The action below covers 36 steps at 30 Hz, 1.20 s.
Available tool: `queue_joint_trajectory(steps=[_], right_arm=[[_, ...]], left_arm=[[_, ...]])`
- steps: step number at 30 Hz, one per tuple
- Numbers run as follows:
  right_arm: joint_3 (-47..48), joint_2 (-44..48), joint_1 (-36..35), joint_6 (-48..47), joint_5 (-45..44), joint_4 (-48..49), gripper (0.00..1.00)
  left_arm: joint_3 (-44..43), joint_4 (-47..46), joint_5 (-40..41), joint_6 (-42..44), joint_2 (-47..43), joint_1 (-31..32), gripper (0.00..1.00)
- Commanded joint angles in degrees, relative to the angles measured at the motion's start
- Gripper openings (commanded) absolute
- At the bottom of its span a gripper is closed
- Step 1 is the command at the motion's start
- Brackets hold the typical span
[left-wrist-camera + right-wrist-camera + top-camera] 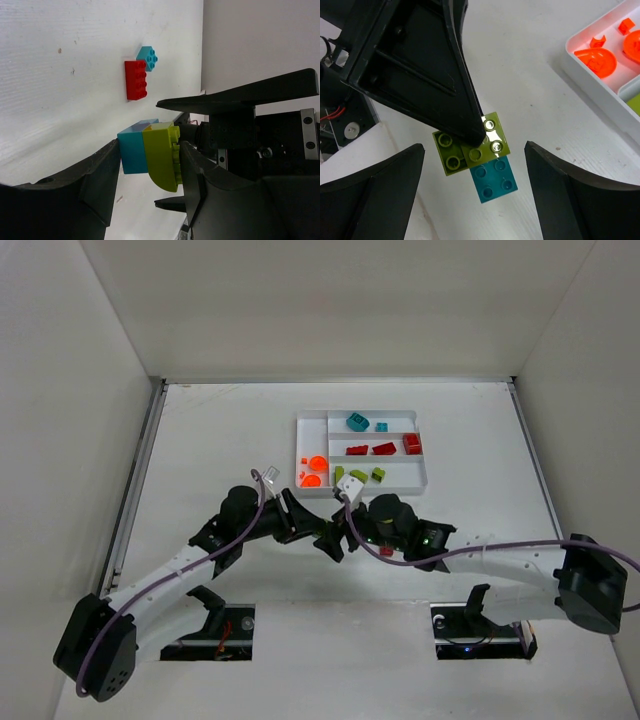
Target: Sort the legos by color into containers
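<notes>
I need to close my right gripper on the lime green brick now, because the fingers reach past its studs, above and below its body.
My left gripper [150,162] is shut on a stuck-together clump of a lime green brick [161,157] and a teal brick [132,150], held above the table. In the right wrist view the clump shows stud side up, lime [487,142] over teal [494,180], with the left finger [435,65] on it. My right gripper [475,165] is open, its fingers wide on either side of the clump, not touching. Both grippers meet in front of the white tray [425,480]. A red brick [136,80] and a teal piece [147,56] lie on the table.
The tray holds teal pieces [357,422] in the far slot, red ones [384,448] in the middle slot, lime ones [358,476] in the near slot and orange ones [313,472] in the left section. White walls enclose the table.
</notes>
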<state>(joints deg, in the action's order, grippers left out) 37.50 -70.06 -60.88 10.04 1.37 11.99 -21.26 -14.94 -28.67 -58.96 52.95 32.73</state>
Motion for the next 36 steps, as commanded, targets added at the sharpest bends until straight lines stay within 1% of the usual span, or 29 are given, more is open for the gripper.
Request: queue_joint_trajectory(steps=[1, 3, 8, 17, 19, 22, 28, 29, 31, 33, 34, 35, 36], right_arm=[[2.93, -0.95, -0.25, -1.26, 3.64, 2.16, 0.86], [3.28, -1.83, -0.16, -1.17, 4.17, 2.16, 0.84], [3.20, -2.62, -0.16, -0.82, 4.26, 2.25, 0.74], [1.79, -0.34, 0.28, -0.20, 4.43, 4.36, 0.72], [1.79, -0.16, 0.81, -0.11, 4.96, 4.18, 0.66], [1.53, 0.01, 1.07, 0.68, 5.05, 4.18, 0.55], [1.53, -0.25, 1.34, 1.20, 5.05, 3.57, 0.45], [1.53, -0.16, 1.34, 1.55, 4.96, 3.66, 0.43], [1.53, -0.08, 1.34, 2.00, 5.05, 3.74, 0.42], [1.53, 0.36, 2.12, 2.26, 5.05, 4.09, 0.41], [1.53, 0.54, 2.39, 2.61, 4.96, 4.36, 0.40], [1.35, 0.54, 2.65, 3.05, 4.53, 4.71, 0.40], [1.18, 0.54, 3.00, 3.66, 4.26, 5.15, 0.39]], left_arm=[[-1.77, -2.29, -4.20, -0.02, 0.05, -0.43, 0.22], [-1.60, -2.55, -4.64, -0.10, 0.14, -0.35, 0.22], [-1.60, -3.08, -5.26, -0.28, 0.23, -0.61, 0.22], [-1.24, -2.82, -5.00, 0.07, 1.02, -0.78, 0.22], [-1.24, -2.55, -5.17, 0.25, 1.02, -1.05, 0.22], [-0.98, -2.46, -5.00, 0.34, 0.58, -1.05, 0.21], [-1.16, -2.99, -4.91, -0.02, 0.66, -1.31, 0.22], [-1.16, -3.08, -4.65, -0.10, 0.75, -1.22, 0.23], [-1.16, -3.08, -4.30, -0.28, 0.75, -1.40, 0.31], [-1.07, -3.08, -3.59, -0.54, 0.32, -2.01, 0.40], [-0.98, -3.08, -3.07, -0.54, -0.21, -2.45, 0.46], [-0.72, -3.08, -2.28, -0.54, -1.17, -2.89, 0.56], [-0.54, -3.08, -1.40, -0.72, -2.05, -3.24, 0.61]])
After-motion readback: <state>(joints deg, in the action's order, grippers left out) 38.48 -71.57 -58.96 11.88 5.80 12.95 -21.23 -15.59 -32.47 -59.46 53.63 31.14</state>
